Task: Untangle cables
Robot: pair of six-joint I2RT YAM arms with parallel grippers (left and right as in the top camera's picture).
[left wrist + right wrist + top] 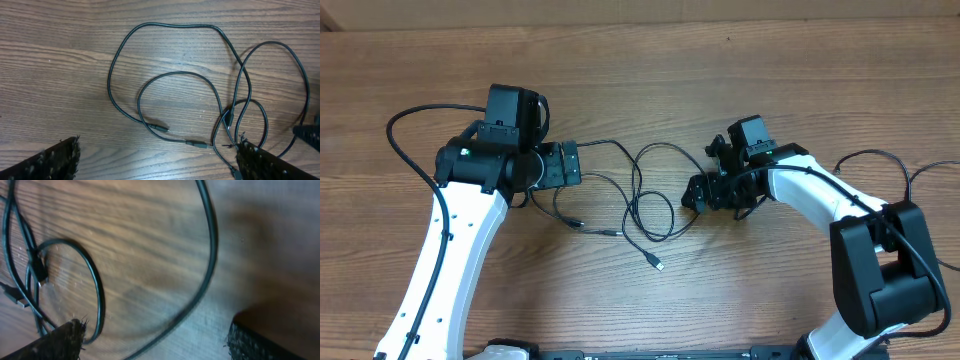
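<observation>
The thin black cable should be grabbed next with my right gripper by its outer loop, where it curves free of the tangle. This will let me pull the cable's plug ends free and untangle it.
Thin black cables (636, 195) lie in overlapping loops on the wooden table between my two arms, and a small plug (658, 265) points toward the front. My left gripper (575, 164) is open at the left edge of the tangle. In the left wrist view the cables (175, 23) cross ahead of the left gripper (160, 165), with one strand running by its right finger (270, 162). My right gripper (700, 178) is open at the right edge. In the right wrist view a cable (214, 245) curves down between the spread fingers of the right gripper (155, 345), and nothing is pinched.
Thicker black arm wires loop out over the table at the far left (395, 130) and far right (920, 175). The white arm links reach in from the front corners. The tabletop (640, 60) is brown wood.
</observation>
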